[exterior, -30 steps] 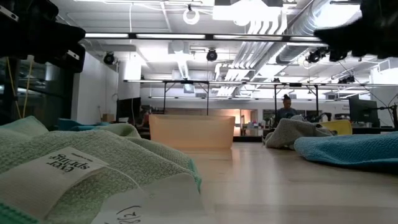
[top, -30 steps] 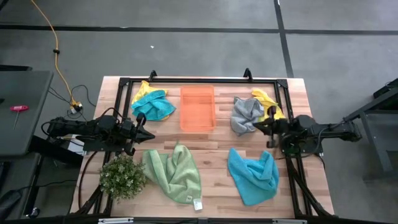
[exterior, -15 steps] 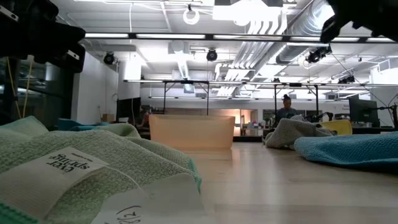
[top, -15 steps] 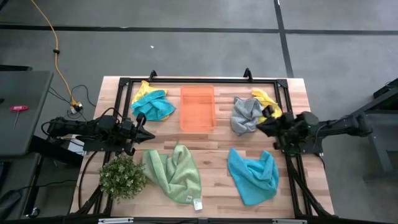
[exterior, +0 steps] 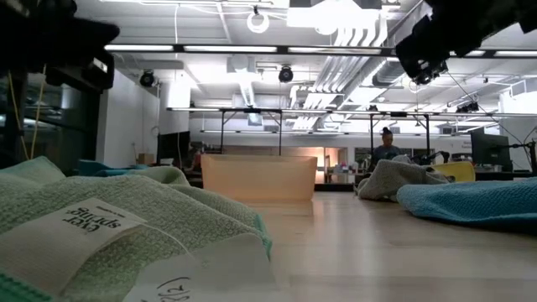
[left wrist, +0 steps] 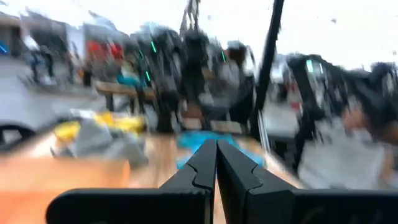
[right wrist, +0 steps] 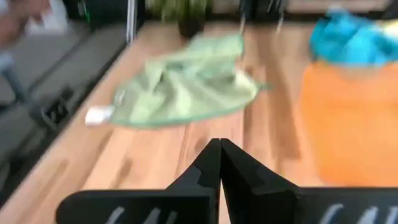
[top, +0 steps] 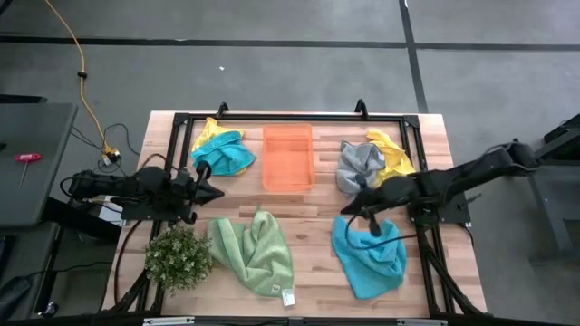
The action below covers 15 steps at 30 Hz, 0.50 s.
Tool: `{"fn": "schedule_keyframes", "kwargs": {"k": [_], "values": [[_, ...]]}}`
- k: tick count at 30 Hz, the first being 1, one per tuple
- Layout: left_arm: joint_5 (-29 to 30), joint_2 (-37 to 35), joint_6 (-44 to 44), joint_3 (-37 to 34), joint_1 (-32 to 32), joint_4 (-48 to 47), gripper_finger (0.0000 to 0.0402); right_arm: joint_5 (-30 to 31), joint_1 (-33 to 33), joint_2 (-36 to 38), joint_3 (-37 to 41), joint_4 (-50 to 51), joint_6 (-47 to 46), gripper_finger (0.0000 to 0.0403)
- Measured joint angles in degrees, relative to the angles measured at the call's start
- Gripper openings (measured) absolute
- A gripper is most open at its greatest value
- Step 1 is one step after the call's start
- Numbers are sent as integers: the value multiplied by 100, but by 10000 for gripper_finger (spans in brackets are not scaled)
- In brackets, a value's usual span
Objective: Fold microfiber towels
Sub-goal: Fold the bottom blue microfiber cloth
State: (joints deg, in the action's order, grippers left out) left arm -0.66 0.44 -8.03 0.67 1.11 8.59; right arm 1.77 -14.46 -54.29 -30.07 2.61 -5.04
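My right gripper takes hold of a bunched-up part in the middle of the teal-blue towel (top: pixel 373 263) next, to fold the towel.
A light green towel (top: pixel 254 249) with a white tag (exterior: pixel 75 226) lies crumpled at the near middle. A teal-blue towel (top: pixel 367 258) lies crumpled at the near right. A grey towel (top: pixel 358 166) and a yellow towel (top: pixel 391 154) lie at the far right. Another teal towel (top: pixel 225 154) lies on a yellow one (top: pixel 208 131) at the far left. My right gripper (top: pixel 347 209) is shut and empty, in the air over the teal-blue towel's far edge. My left gripper (top: pixel 220 191) is shut and empty, between the far-left towels and the green towel.
An orange plastic bin (top: pixel 288 157) stands at the far middle. A small bushy plant (top: pixel 178 256) stands at the near left corner. Bare wood (top: pixel 313 222) shows between the green and teal-blue towels. A dark frame (top: pixel 272 117) runs along the table's edges.
My right gripper has reached from beside the grey towel toward the table's middle and near edge, and now hangs over the teal-blue towel's far edge. The towels have not moved.
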Motion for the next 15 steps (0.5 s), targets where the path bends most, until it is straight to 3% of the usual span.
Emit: {"fn": "schedule_keyframes", "kwargs": {"k": [7,15], "values": [[0,424,-354,2,-61,488,5,-2,-110,-1227,-521,370,-956,1],[439,1620,-356,2,-538,1637,58,-1,-250,-2158,-1562,3037,-1936,58]]}}
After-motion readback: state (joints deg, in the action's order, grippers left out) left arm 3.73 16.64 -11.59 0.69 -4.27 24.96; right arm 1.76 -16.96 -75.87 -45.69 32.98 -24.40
